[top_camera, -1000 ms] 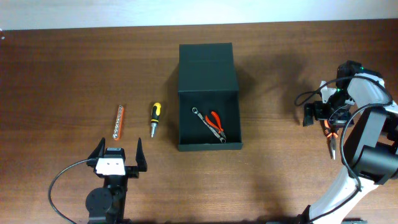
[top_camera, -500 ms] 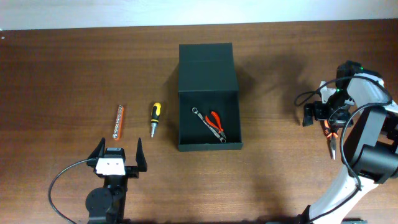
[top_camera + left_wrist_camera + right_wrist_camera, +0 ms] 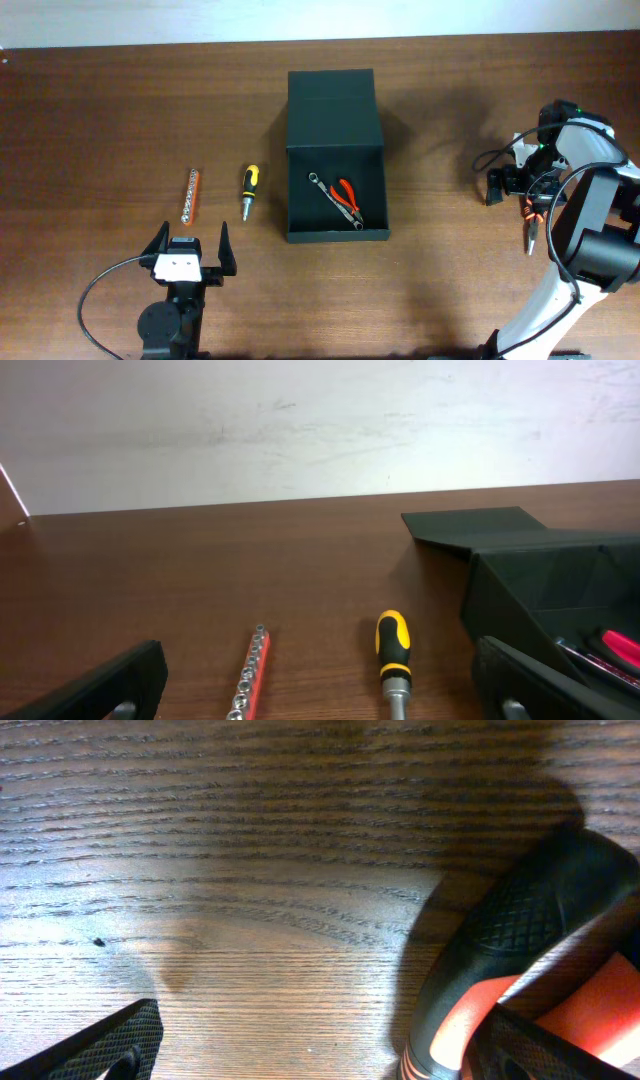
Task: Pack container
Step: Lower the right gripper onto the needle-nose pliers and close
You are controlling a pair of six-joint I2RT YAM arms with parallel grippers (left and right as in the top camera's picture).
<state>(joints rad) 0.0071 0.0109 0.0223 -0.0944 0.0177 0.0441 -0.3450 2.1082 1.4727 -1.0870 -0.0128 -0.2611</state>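
The right gripper is ready to close on the tool, because one handle of the orange-and-black-handled tool [image 3: 530, 215] [image 3: 468, 1008] is between its fingers and the other handle is outside them.
The container [image 3: 336, 110] is a dark green-black box in the middle of the table, its flap lid laid back at the far side. Inside lie a small wrench [image 3: 322, 185] and red-handled pliers [image 3: 347, 197]. It also shows in the left wrist view [image 3: 560, 580]. My left gripper [image 3: 190, 250] is open and empty near the front edge [image 3: 320, 698]. My right gripper [image 3: 513, 188] is open at the far right, low over the table [image 3: 330, 1058]. An orange-and-black-handled tool [image 3: 530, 215] lies by its right finger [image 3: 500, 950].
A yellow-and-black screwdriver [image 3: 249, 190] and a red socket rail [image 3: 191, 195] lie left of the container, ahead of the left gripper; both show in the left wrist view, the screwdriver [image 3: 392, 658] and the rail [image 3: 250, 675]. A cable trails from the left arm.
The orange-and-black tool by the right gripper has shifted slightly left at its tip. The left arm and the container have not moved.
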